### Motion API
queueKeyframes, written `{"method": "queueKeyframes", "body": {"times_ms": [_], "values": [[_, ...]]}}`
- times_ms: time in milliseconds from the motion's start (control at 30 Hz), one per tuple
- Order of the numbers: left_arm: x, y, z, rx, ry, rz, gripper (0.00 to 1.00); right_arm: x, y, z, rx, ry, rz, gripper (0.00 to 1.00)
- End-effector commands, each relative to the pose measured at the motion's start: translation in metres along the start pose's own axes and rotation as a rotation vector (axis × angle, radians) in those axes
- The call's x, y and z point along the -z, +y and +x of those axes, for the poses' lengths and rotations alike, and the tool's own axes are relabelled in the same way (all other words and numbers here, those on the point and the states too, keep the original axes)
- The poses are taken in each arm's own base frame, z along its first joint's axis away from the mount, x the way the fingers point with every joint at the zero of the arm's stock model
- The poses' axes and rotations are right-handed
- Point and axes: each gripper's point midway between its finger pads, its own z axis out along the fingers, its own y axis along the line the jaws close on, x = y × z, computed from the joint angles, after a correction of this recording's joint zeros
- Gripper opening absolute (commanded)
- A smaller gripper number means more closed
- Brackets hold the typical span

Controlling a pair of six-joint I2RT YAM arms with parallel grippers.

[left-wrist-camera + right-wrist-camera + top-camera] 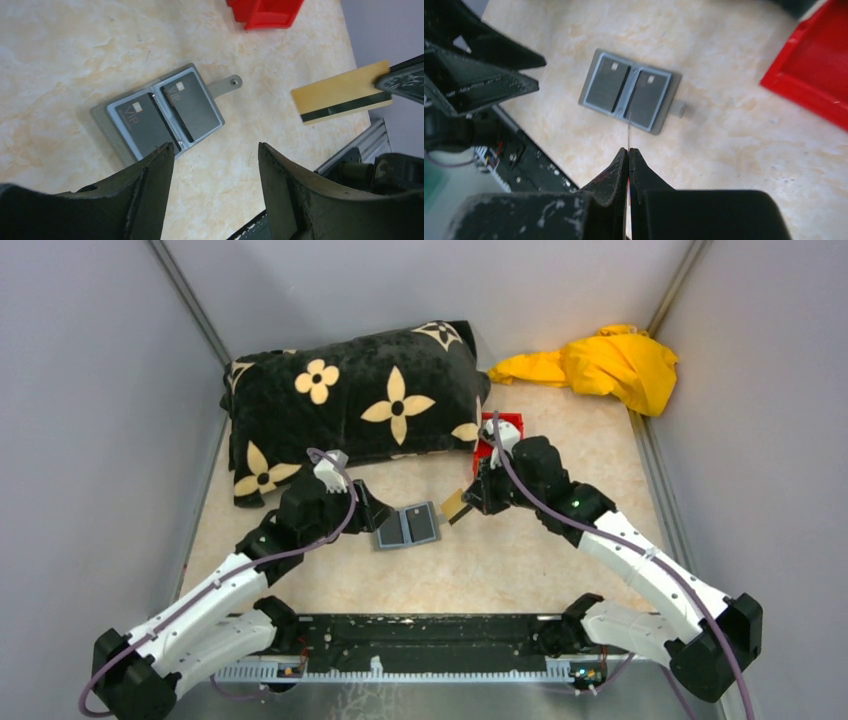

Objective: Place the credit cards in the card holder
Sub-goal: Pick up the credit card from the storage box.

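Observation:
The left gripper grabs the tan-yellow credit card by its plain long edge next, which leaves the black-striped edge free to enter the card holder.
The grey card holder lies open and flat on the table. A grey credit card fills each half, one on the left and one on the right. My right gripper is shut on a tan-yellow credit card. That card hangs just right of the holder and appears edge-on in the right wrist view. My left gripper stands open and empty at the holder's left side, one fingertip over its near corner.
A small red bin sits behind the right gripper. A black pillow with cream flowers lies at the back left. A yellow cloth is bunched in the back right corner. Grey walls close both sides.

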Motion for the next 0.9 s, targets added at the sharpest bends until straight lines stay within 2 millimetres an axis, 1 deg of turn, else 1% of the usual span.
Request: {"method": "queueKeyframes", "body": {"times_ms": [0, 133, 367, 567, 700, 867], "values": [[0.004, -0.035, -0.009, -0.11, -0.005, 0.187, 0.69, 0.004, 0.043, 0.008, 0.009, 0.026, -0.211, 0.0], [0.002, -0.05, 0.004, -0.108, 0.039, 0.303, 0.69, 0.002, 0.058, 0.028, -0.007, 0.084, -0.311, 0.0], [0.004, -0.073, 0.021, -0.127, 0.098, 0.487, 0.69, 0.004, 0.082, 0.047, -0.049, 0.151, -0.48, 0.0], [0.009, -0.089, 0.033, -0.144, 0.158, 0.618, 0.68, 0.003, 0.091, 0.054, -0.075, 0.191, -0.549, 0.0], [0.012, -0.092, 0.042, -0.145, 0.201, 0.666, 0.66, -0.002, 0.093, 0.057, -0.089, 0.206, -0.569, 0.0], [0.014, -0.093, 0.048, -0.137, 0.23, 0.689, 0.61, -0.006, 0.094, 0.055, -0.097, 0.204, -0.577, 0.0]]}}
